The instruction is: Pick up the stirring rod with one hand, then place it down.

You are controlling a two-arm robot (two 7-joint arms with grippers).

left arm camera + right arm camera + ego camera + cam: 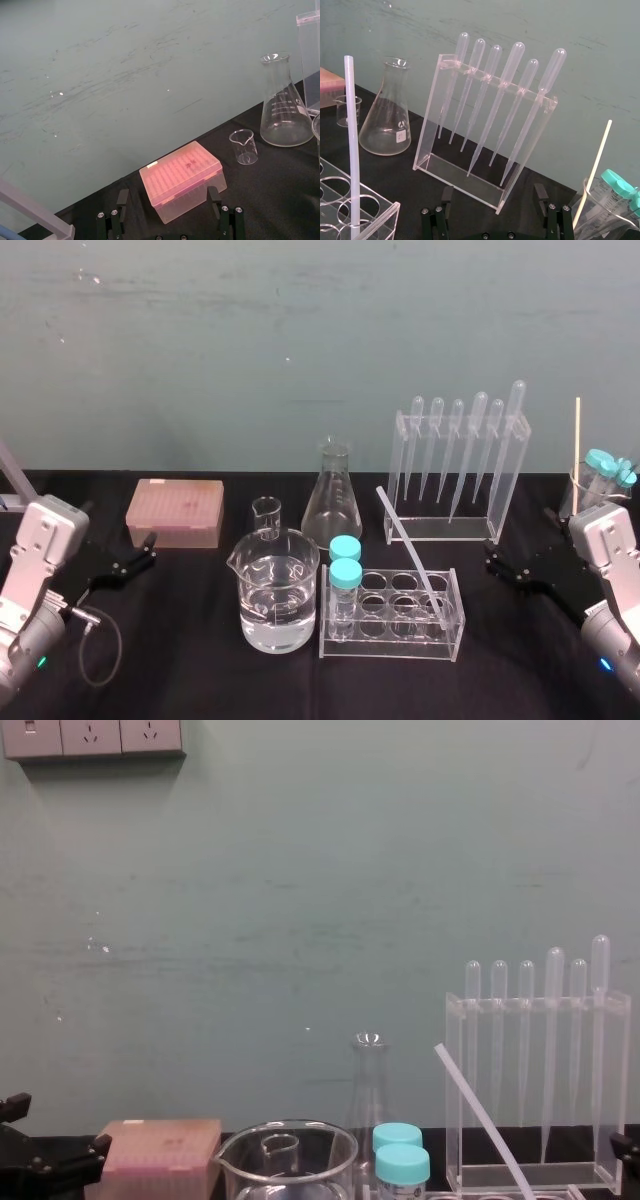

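The stirring rod will next be grabbed by its bare upper part [455, 1070] with the right gripper to pick it up, because the rack's holes surround the rod's lower end.
The stirring rod [410, 552], thin and translucent white, leans in the clear test tube rack [452, 638]; its lower end sits in a right-hand hole and its top tilts back to the left. It also shows in the right wrist view [352, 145] and the chest view [485, 1122]. My right gripper [497, 565] hovers open low over the table, to the right of the rack and apart from the rod; its fingers [540, 192] stand wide with nothing between them. My left gripper [148, 548] rests open at the far left, just in front of a pink box.
A pink tip box [175, 512] sits back left. A water-filled beaker [278, 590], a small beaker [266, 515] and a conical flask [333, 505] stand mid-table. A pipette stand [460, 475] is behind the rack. A beaker of capped tubes [600, 480] holds a wooden stick at right.
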